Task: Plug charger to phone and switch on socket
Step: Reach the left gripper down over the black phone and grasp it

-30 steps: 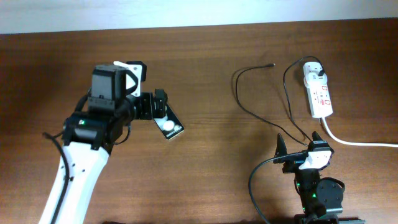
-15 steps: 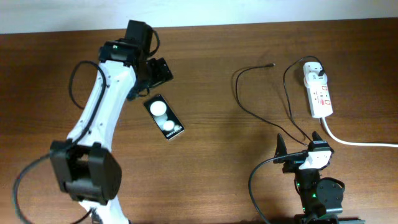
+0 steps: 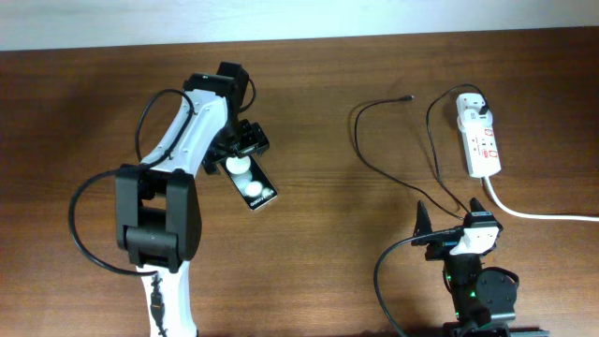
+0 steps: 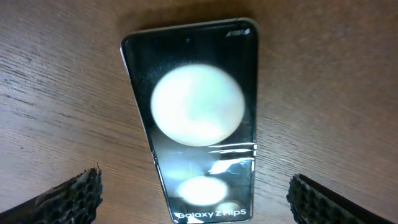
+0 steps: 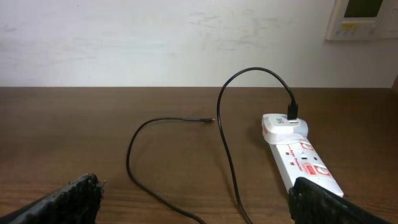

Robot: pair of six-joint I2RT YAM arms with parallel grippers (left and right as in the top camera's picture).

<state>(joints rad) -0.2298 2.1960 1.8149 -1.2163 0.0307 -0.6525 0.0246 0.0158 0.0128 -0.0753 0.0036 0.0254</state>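
Observation:
The left gripper grabs the phone across its long side edges just below the large white circle [image 3: 239, 166] [image 4: 195, 97] next, leaving the phone's near lettered end free for my right gripper.
The phone [image 3: 258, 195] lies flat on the wooden table, face up, with two white blobs. My left gripper [image 3: 238, 153] hovers over its far end. In the left wrist view the phone [image 4: 199, 106] fills the middle, and my left gripper [image 4: 198, 200] is open with a jaw on each side, not touching it. The charger cable [image 3: 367, 154] curls at centre right, its tip [image 3: 409, 96] free, its white plug head [image 3: 473, 105] in the socket [image 3: 483, 148]. My right gripper [image 3: 449, 215] is open and empty near the front edge. The right wrist view shows my right gripper [image 5: 199, 199], the cable [image 5: 222, 143] and the socket [image 5: 305, 163].
A thick white cord [image 3: 538, 214] runs from the socket off the right edge. A pale wall [image 5: 155, 37] stands behind the table's far edge. The right arm's own black cable [image 3: 379, 281] loops at the front.
My left arm, which was higher up half a second ago, has come down over the phone. The phone, the cable and the right arm have not moved.

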